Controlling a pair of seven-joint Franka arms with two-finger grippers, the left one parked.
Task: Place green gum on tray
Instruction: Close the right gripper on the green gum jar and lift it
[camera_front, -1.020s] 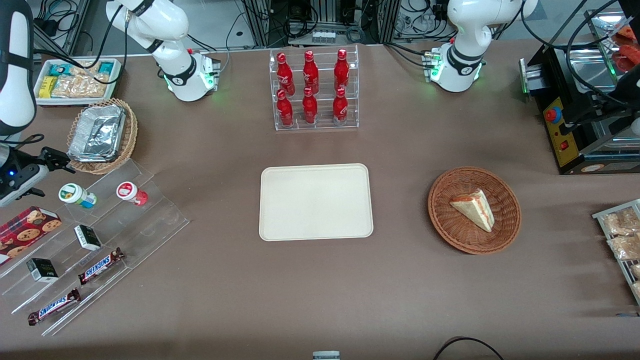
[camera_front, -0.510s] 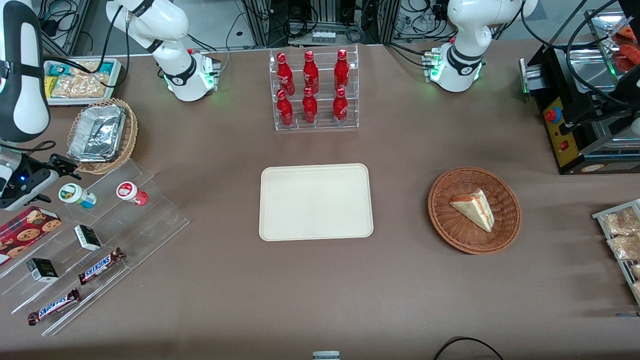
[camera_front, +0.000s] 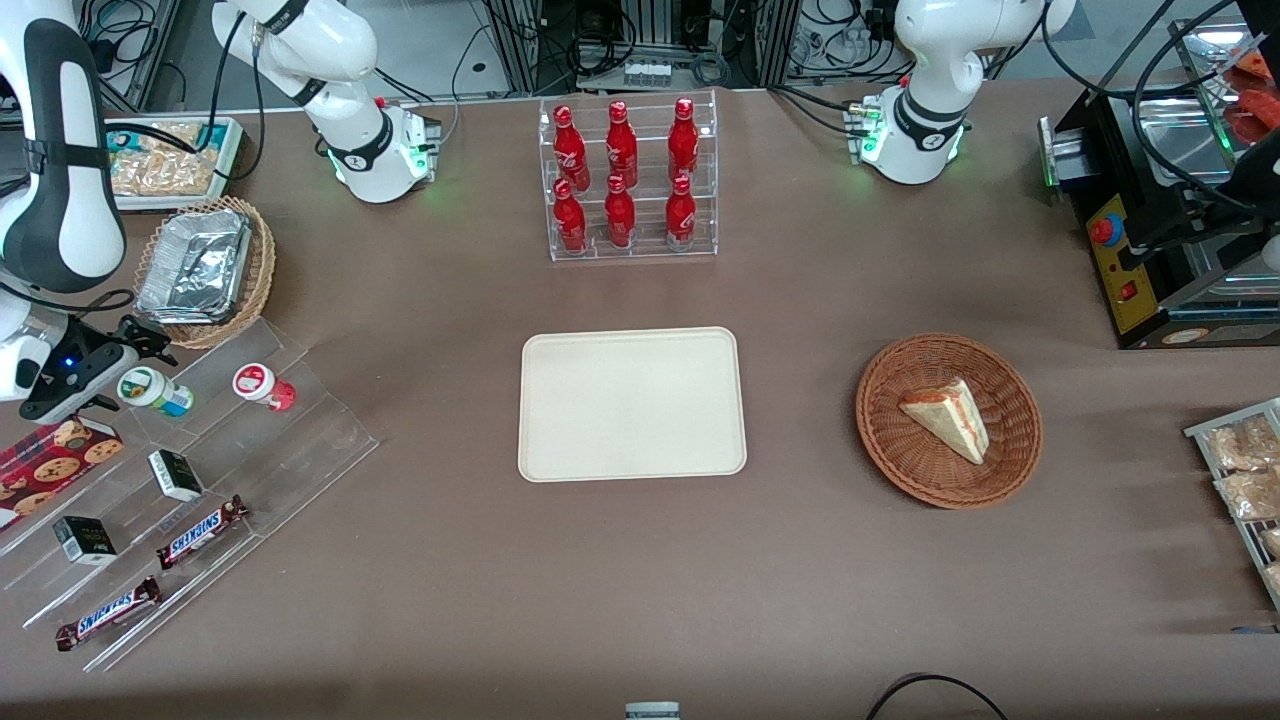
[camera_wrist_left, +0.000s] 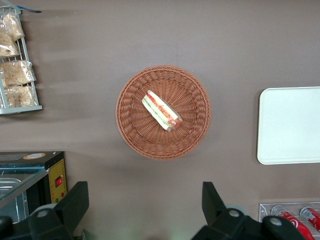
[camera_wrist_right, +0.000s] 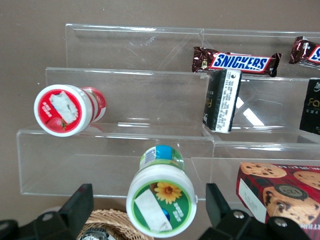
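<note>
My gripper grabs the green gum by its flowered lid end (camera_front: 134, 386) next, to move the green gum onto the cream tray (camera_front: 632, 403).
The green gum (camera_front: 152, 390), a small white bottle with a green flowered lid, lies on the top step of a clear acrylic stand (camera_front: 300, 440) at the working arm's end of the table. In the right wrist view the green gum (camera_wrist_right: 161, 206) sits between my spread fingers (camera_wrist_right: 80, 202) with a gap on each side. My gripper (camera_front: 125, 375) is open around the bottle's lid and touches nothing. The cream tray (camera_front: 632, 403) lies bare at the table's middle, well away from the gripper.
A red-lidded bottle (camera_front: 262, 386) lies beside the gum on the next step down. Lower steps hold small black boxes (camera_front: 175, 474) and Snickers bars (camera_front: 200, 530). Near the gripper are a cookie box (camera_front: 50, 455) and a wicker basket with a foil tray (camera_front: 200, 270). A cola rack (camera_front: 628, 180) stands farther back.
My gripper has moved in toward the green gum, from higher above it to straddling the bottle's lid. The bottle and the tray have not moved.
</note>
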